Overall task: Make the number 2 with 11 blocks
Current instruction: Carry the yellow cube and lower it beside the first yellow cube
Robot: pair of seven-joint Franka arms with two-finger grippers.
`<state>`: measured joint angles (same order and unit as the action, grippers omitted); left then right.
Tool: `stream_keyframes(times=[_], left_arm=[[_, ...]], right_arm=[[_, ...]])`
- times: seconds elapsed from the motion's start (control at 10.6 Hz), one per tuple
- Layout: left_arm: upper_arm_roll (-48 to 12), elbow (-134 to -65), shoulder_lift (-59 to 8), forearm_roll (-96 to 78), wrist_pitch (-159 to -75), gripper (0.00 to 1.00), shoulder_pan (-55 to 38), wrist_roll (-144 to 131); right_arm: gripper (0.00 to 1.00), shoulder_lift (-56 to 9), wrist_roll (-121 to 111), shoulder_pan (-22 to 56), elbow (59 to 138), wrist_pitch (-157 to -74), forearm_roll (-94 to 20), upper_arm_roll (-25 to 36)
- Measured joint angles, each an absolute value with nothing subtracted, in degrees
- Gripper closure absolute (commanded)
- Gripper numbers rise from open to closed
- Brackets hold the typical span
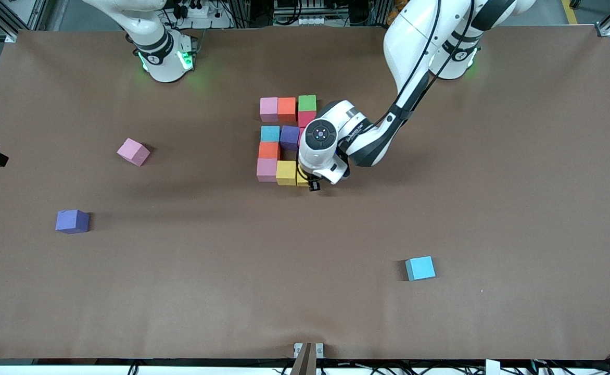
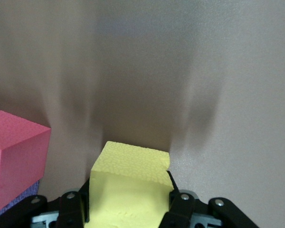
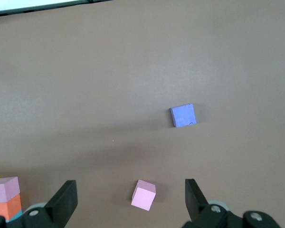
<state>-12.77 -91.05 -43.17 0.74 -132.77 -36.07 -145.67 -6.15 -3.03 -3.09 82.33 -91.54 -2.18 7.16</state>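
Observation:
My left gripper holds the yellow block [image 2: 130,190] on the table, flush with the other yellow block, and should open now because the held block would stay there.
The number 2 [image 1: 284,138] of touching cubes lies at mid-table: pink, orange and green in the row farthest from the camera, then red, light blue and purple, orange, and pink and yellow in the nearest row. My left gripper [image 1: 310,182] is shut on a second yellow block [image 1: 302,180] at that nearest row's end, beside the first yellow one. In the left wrist view my left gripper [image 2: 129,192] has a finger on each side of the yellow block [image 2: 133,161], with a red block [image 2: 14,156] next to it. My right gripper [image 3: 130,190] is open and empty, held high.
Three loose blocks lie apart from the digit: a pink one [image 1: 133,152] and a purple one [image 1: 72,221] toward the right arm's end, and a light blue one [image 1: 420,268] nearer the camera. The pink block [image 3: 143,195] and the purple block [image 3: 183,115] also show in the right wrist view.

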Motion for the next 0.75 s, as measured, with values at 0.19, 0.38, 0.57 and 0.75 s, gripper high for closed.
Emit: stream_keyframes(times=[0.19, 0.38, 0.57, 0.75], left_arm=[[-12.8, -91.0, -43.2, 0.7, -132.8, 0.06, -36.1, -145.6], [-12.8, -91.0, -43.3, 0.8, -132.8, 0.0, -36.1, -145.6], [-12.8, -91.0, -43.3, 1.3, -132.8, 0.0, -36.2, -145.5], [-12.8, -90.8, -43.4, 1.5, -132.8, 0.0, -36.2, -145.5]], right_arm=[[0.0, -6.2, -3.0, -1.4, 82.3, -91.5, -2.2, 8.5], [0.0, -6.2, -3.0, 0.2, 82.3, -91.5, -2.2, 9.0], [0.0, -6.2, -3.0, 1.1, 82.3, -91.5, -2.3, 9.0], [0.0, -6.2, -3.0, 1.5, 82.3, -91.5, -2.4, 9.0]])
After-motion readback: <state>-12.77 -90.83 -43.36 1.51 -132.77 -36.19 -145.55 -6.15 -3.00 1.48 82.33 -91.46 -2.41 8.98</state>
